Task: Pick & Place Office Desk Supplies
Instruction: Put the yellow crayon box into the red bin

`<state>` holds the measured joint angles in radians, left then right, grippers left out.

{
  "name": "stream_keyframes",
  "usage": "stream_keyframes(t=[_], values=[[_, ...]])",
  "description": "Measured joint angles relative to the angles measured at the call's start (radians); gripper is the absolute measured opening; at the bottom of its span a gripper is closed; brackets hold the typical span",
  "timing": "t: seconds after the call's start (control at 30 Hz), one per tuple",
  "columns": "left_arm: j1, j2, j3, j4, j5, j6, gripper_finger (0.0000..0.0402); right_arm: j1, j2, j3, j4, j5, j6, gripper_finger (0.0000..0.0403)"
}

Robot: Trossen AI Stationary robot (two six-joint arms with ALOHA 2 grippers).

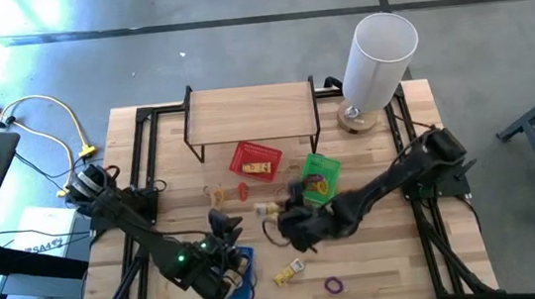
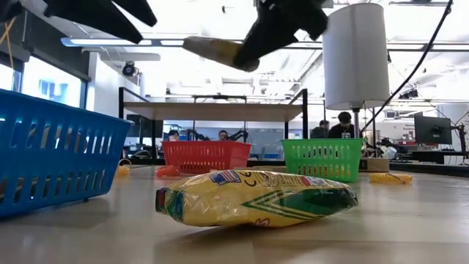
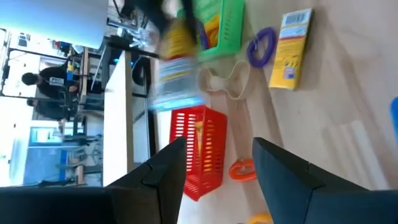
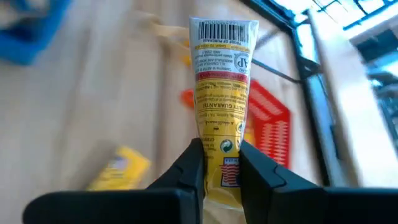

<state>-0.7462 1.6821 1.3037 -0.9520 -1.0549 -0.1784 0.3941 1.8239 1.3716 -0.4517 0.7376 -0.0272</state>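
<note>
The packet's barcode end hangs high and short of the basket, so the packet should move about 15 cm across, over the red basket [image 1: 254,161], and about 6 cm down before my right gripper opens.
My right gripper [image 4: 222,150] is shut on a yellow packet [image 4: 221,81] with a white barcode end, high over the middle of the table [image 1: 266,209]. My left gripper [image 3: 219,144] hovers open over the blue basket [image 1: 245,271] near the front edge, with nothing between its fingers. A second yellow packet [image 1: 286,275] lies flat on the table, a purple loop [image 1: 334,285] beside it. An orange loop [image 3: 241,169] and a tan band [image 3: 227,84] lie near the red basket [image 1: 254,161]. The green basket [image 1: 320,176] holds several items. My right gripper pinches the yellow packet's two long sides [image 4: 221,163] between its two fingers, near the end opposite the barcode. The packet runs on along the fingers, its barcode end [image 4: 224,31] sticking out past the fingertips. It hangs clear of the table, slightly tilted [image 2: 220,51].
A wooden shelf on a black frame [image 1: 249,112] stands at the back. A tall white cylinder [image 1: 377,58] stands at the back right. Black rails [image 1: 147,142] run along the table's sides. People sit in the room beyond the table [image 2: 344,125].
</note>
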Motion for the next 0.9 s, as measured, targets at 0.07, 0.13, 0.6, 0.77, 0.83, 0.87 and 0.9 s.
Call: stream_keyframes(t=[0.07, 0.13, 0.6, 0.77, 0.83, 0.87, 0.9], values=[[0.018, 0.0, 0.0, 0.0, 0.003, 0.014, 0.0174, -0.047, -0.025, 0.0, -0.009, -0.03, 0.01, 0.0056], [0.034, 0.0, 0.0, 0.001, 0.014, 0.0, 0.0174, -0.101, -0.033, 0.002, -0.008, -0.078, 0.036, 0.0056], [0.013, 0.0, 0.0, -0.004, 0.144, -0.12, 0.0174, -0.353, 0.066, -0.001, 0.022, -0.275, 0.094, 0.0056], [-0.03, 0.0, 0.0, -0.007, 0.151, -0.177, 0.0174, -0.394, 0.107, -0.001, 0.056, -0.285, 0.063, 0.0057], [-0.046, 0.0, 0.0, -0.008, 0.152, -0.187, 0.0174, -0.412, 0.116, 0.004, 0.078, -0.319, 0.055, 0.0062], [-0.052, 0.0, 0.0, -0.005, 0.151, -0.189, 0.0174, -0.419, 0.118, 0.001, 0.072, -0.325, 0.054, 0.0066], [-0.058, 0.0, 0.0, -0.002, 0.151, -0.194, 0.0174, -0.426, 0.118, -0.002, 0.061, -0.321, 0.052, 0.0071]])
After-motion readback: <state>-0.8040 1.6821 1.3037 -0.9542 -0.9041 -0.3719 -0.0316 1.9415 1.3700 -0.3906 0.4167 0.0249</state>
